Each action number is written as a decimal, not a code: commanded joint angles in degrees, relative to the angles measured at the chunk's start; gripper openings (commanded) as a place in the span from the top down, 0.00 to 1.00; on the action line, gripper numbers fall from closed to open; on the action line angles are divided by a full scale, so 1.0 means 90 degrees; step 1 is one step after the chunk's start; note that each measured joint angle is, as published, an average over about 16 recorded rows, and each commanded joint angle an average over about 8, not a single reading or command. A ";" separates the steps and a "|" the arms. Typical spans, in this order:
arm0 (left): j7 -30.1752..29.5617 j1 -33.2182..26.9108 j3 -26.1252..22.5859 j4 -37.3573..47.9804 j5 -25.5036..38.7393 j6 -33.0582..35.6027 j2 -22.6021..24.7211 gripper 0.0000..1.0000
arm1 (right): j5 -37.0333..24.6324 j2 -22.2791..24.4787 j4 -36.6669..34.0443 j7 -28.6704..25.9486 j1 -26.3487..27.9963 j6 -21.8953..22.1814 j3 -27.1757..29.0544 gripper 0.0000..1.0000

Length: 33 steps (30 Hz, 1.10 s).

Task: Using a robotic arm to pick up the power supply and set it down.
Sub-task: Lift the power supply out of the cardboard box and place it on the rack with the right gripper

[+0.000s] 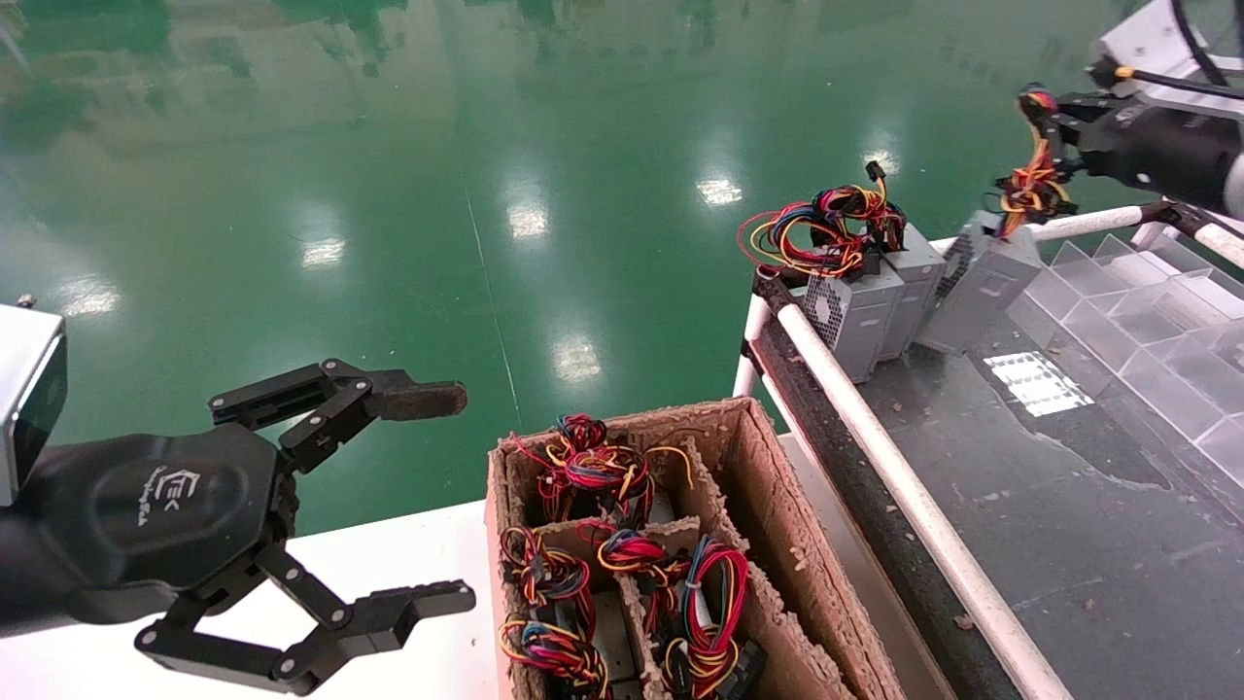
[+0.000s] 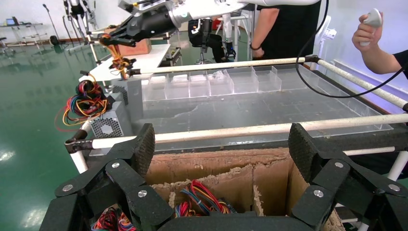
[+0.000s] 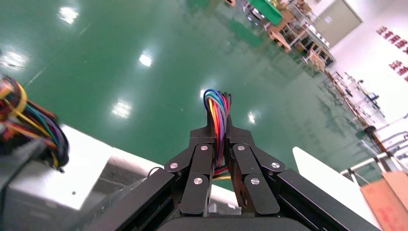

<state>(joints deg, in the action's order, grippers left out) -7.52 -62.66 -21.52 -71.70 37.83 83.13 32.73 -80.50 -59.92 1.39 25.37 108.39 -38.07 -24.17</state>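
The held power supply leans away from the upright units beside it, so it tips upright toward them next, before my right gripper opens.
My right gripper [image 1: 1042, 109] is shut on the coloured wire bundle [image 3: 217, 111] of a grey power supply [image 1: 984, 280]. The box hangs tilted below the gripper at the far end of the dark table [image 1: 1069, 506], right beside two alike units; I cannot tell whether its lower corner touches the surface. In the left wrist view the same gripper [image 2: 119, 39] holds the wires above the grey box [image 2: 135, 98]. My left gripper [image 1: 442, 498] stands open and empty at the near left, beside the cardboard box [image 1: 768, 506].
Two more power supplies [image 1: 873, 297] stand upright at the table's far corner. The divided cardboard box holds several wired units. White rails [image 1: 875, 418] edge the table, and clear plastic dividers [image 1: 1147, 321] line its right side. A person [image 2: 284, 29] stands beyond the table.
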 commanded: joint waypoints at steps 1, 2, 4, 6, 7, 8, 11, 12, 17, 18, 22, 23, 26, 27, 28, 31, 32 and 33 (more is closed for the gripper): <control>0.0000 0.0000 0.0000 0.0000 0.0000 0.0000 0.0000 0.00 | -0.0006 -0.0093 -0.0023 0.0018 0.0013 0.0016 -0.0005 1.00; 0.0000 0.0000 0.0000 0.0000 0.0000 0.0000 0.0000 0.00 | -0.0014 -0.0141 -0.0026 0.0031 0.0019 0.0015 -0.0011 1.00; 0.0000 0.0000 0.0000 0.0000 0.0000 0.0000 0.0000 0.00 | -0.0031 -0.0231 -0.0030 0.0057 0.0032 0.0013 -0.0023 1.00; 0.0000 0.0000 0.0000 0.0000 0.0000 0.0000 0.0000 0.00 | -0.0048 -0.0320 -0.0036 0.0084 0.0042 0.0010 -0.0035 1.00; 0.0000 0.0000 0.0000 0.0000 0.0000 0.0000 0.0000 0.00 | -0.0058 -0.0360 -0.0040 0.0096 0.0046 0.0008 -0.0042 1.00; 0.0000 0.0000 0.0000 0.0000 0.0000 0.0000 0.0000 0.00 | -0.0068 -0.0402 -0.0046 0.0109 0.0047 0.0006 -0.0050 1.00; 0.0000 0.0000 0.0000 0.0000 0.0000 0.0000 0.0000 0.00 | -0.0107 -0.0513 -0.0069 0.0147 0.0037 0.0005 -0.0077 1.00; 0.0000 0.0000 0.0000 0.0000 0.0000 0.0000 0.0000 0.00 | -0.0121 -0.0544 -0.0079 0.0159 0.0030 0.0007 -0.0087 1.00; 0.0000 0.0000 0.0000 0.0000 0.0000 0.0000 0.0000 0.00 | -0.0169 -0.0638 -0.0123 0.0195 -0.0007 0.0029 -0.0121 0.52; 0.0000 0.0000 0.0000 0.0000 0.0000 0.0000 0.0000 0.00 | -0.0172 -0.0646 -0.0130 0.0197 -0.0012 0.0033 -0.0123 0.39; 0.0000 0.0000 -0.0001 0.0000 0.0000 0.0000 0.0000 0.00 | -0.0168 -0.0659 -0.0145 0.0194 -0.0020 0.0032 -0.0120 0.00; 0.0000 0.0000 -0.0001 0.0000 0.0000 0.0000 0.0000 0.00 | -0.0166 -0.0660 -0.0147 0.0192 -0.0021 0.0028 -0.0119 0.00; 0.0000 0.0000 -0.0001 0.0000 0.0000 0.0000 0.0000 0.00 | -0.0164 -0.0660 -0.0151 0.0190 -0.0024 0.0008 -0.0117 0.00; 0.0000 0.0000 -0.0001 0.0000 0.0000 0.0000 0.0000 0.00 | -0.0165 -0.0659 -0.0152 0.0190 -0.0025 0.0001 -0.0118 0.00; 0.0000 0.0000 -0.0001 0.0000 0.0000 0.0000 0.0000 0.00 | -0.0166 -0.0658 -0.0154 0.0190 -0.0026 -0.0007 -0.0119 0.00; 0.0000 0.0000 -0.0001 0.0000 -0.0001 0.0000 0.0000 0.00 | -0.0165 -0.0646 -0.0161 0.0181 -0.0027 -0.0029 -0.0118 0.00; 0.0000 0.0000 -0.0001 0.0000 -0.0001 0.0000 0.0000 0.00 | -0.0164 -0.0639 -0.0164 0.0177 -0.0026 -0.0036 -0.0117 0.00; 0.0000 0.0000 -0.0001 0.0000 -0.0001 0.0000 0.0000 0.00 | -0.0160 -0.0630 -0.0167 0.0171 -0.0024 -0.0043 -0.0115 0.00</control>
<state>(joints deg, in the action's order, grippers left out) -7.52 -62.67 -21.53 -71.70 37.83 83.13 32.72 -81.69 -65.43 -0.06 26.73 108.28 -38.58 -25.03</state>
